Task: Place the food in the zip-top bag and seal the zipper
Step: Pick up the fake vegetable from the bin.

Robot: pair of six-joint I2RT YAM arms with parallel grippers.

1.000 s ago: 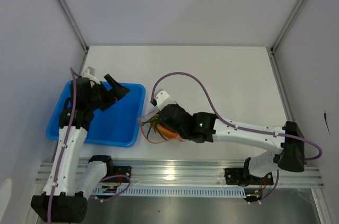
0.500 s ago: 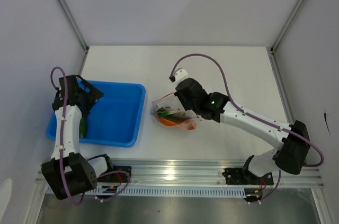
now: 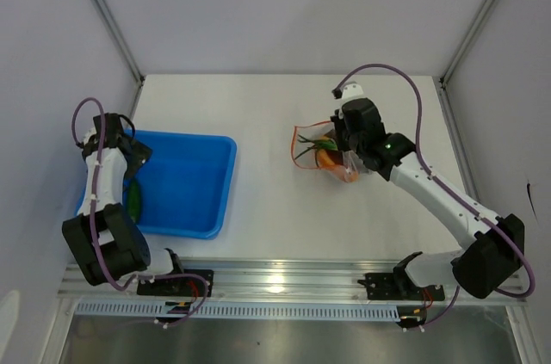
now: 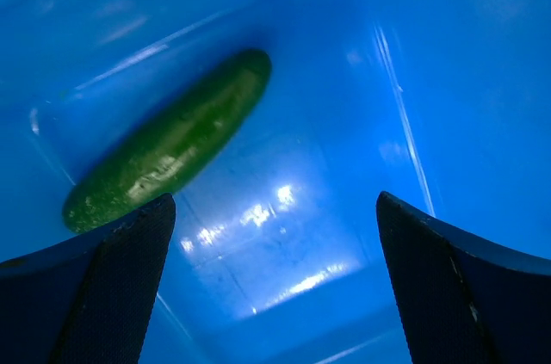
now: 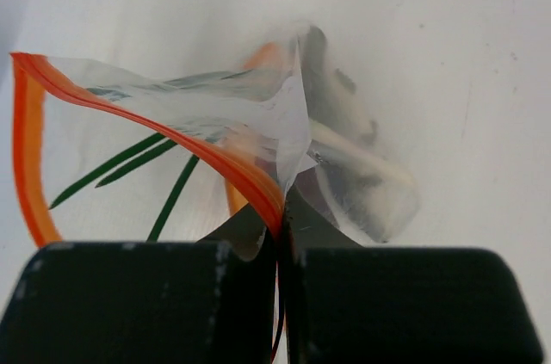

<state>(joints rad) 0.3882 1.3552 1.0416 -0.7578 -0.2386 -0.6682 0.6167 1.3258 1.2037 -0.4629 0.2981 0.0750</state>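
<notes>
The food piece's loose end should go into the open zip-top bag. My left gripper should next grab the green food piece near one end, across its width, to lead that loose end in.
The clear zip-top bag hangs at the table's middle right, and my right gripper is shut on its edge. In the right wrist view the jaws pinch the red-orange zipper, whose strip loops wide open to the left. Inside the bag lie thin green stalks and an orange food piece, blurred by the plastic. My left gripper hovers open over the left end of the blue tray. Between its fingers there is only tray floor. A green oval food piece lies just beyond the left finger.
The blue tray sits at the left near edge, with the green piece at its left end. White walls with metal posts enclose the table on three sides. The arms' mounting rail runs along the near edge.
My right arm has carried the bag from beside the tray to the right and farther back. My left arm has swung to the tray's left end and lowered; its jaws stayed open.
</notes>
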